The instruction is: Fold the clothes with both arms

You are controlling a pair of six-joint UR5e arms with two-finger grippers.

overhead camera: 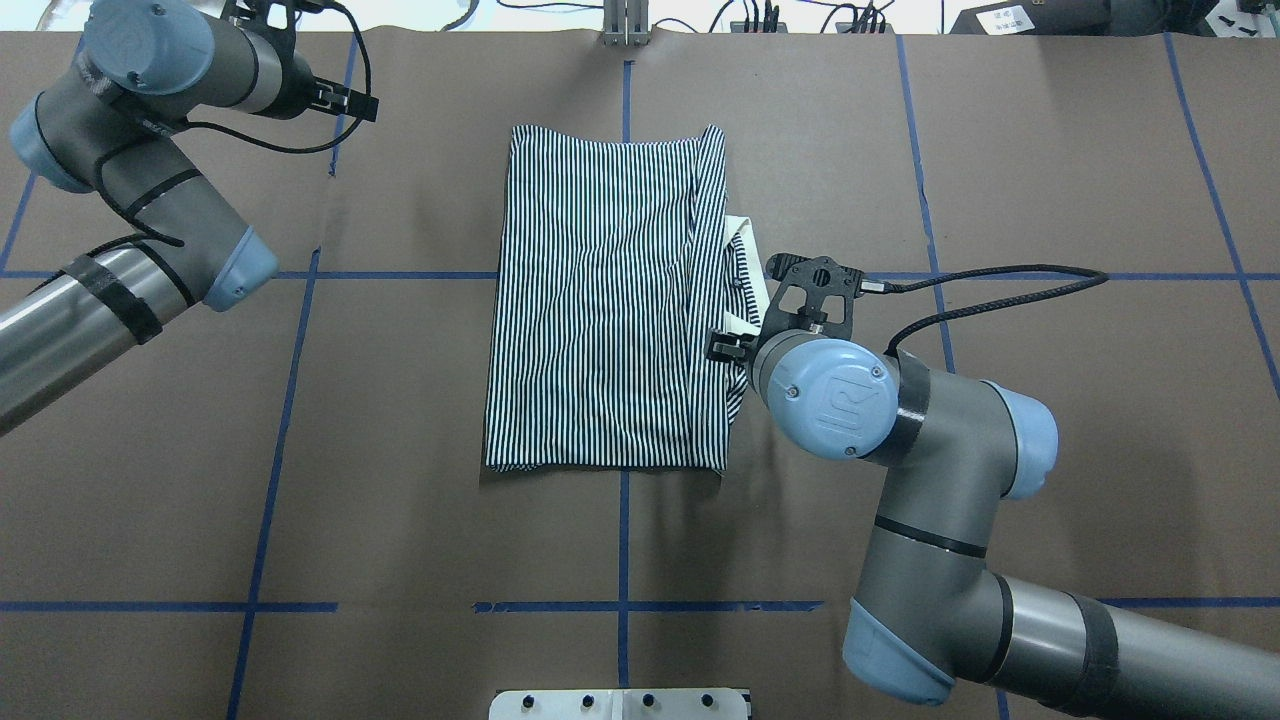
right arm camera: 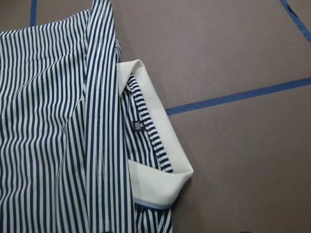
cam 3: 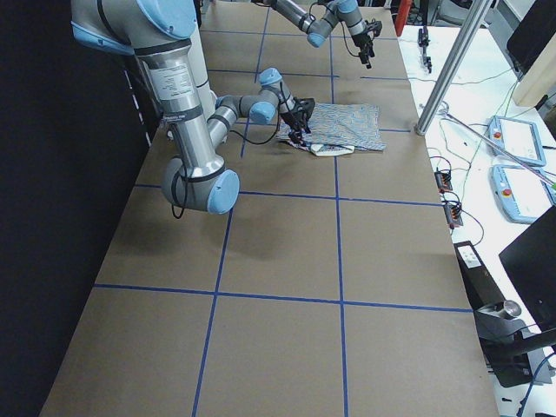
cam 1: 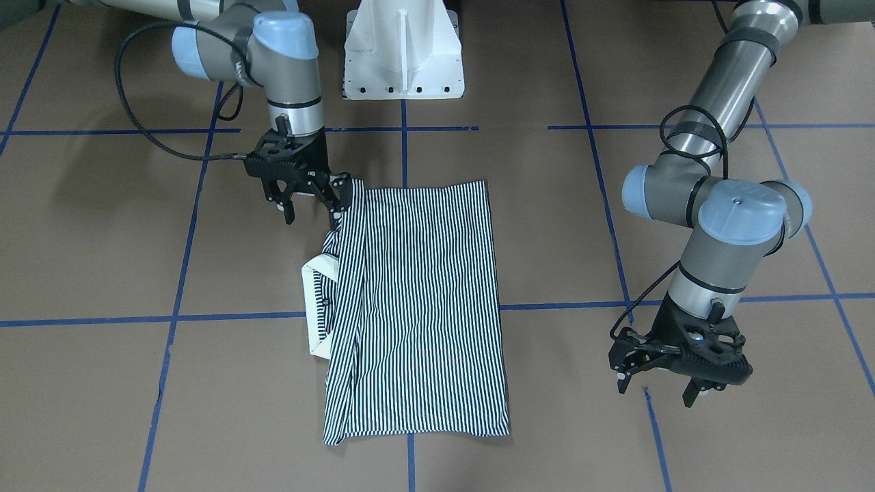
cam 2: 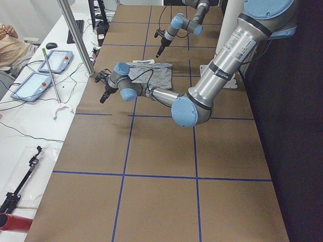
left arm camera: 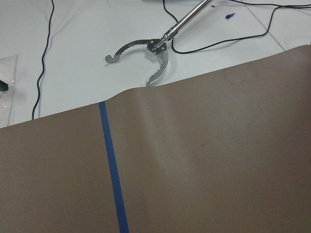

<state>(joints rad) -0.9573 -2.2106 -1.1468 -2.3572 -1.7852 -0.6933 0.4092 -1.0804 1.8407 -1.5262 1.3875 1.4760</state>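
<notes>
The striped shirt (cam 1: 417, 301) has its folded corner (cam 1: 351, 199) beside the collar, and my right gripper should grab the shirt there next to fold the collar side under neatly.
The striped polo shirt (cam 1: 417, 301) lies folded into a long rectangle at the table's middle (overhead camera: 600, 310). Its cream collar (cam 1: 314, 301) sticks out on the robot's right side (right arm camera: 155, 141). My right gripper (cam 1: 311, 213) hovers open at the shirt's corner nearest the robot. One of its fingers (cam 1: 336, 205) is above the fabric, and nothing sits between the jaws. In the overhead view the wrist mostly hides that gripper (overhead camera: 735, 345). My left gripper (cam 1: 656, 389) hangs open and empty, well off the shirt near the table's far edge (overhead camera: 350, 100).
Blue tape lines (cam 1: 403, 143) grid the brown table cover. The white pedestal base (cam 1: 403, 55) stands at the robot's side. Beyond the far edge, a metal grabber tool (left arm camera: 146, 48) and cables lie on a white bench, with tablets (cam 2: 30, 85) there too.
</notes>
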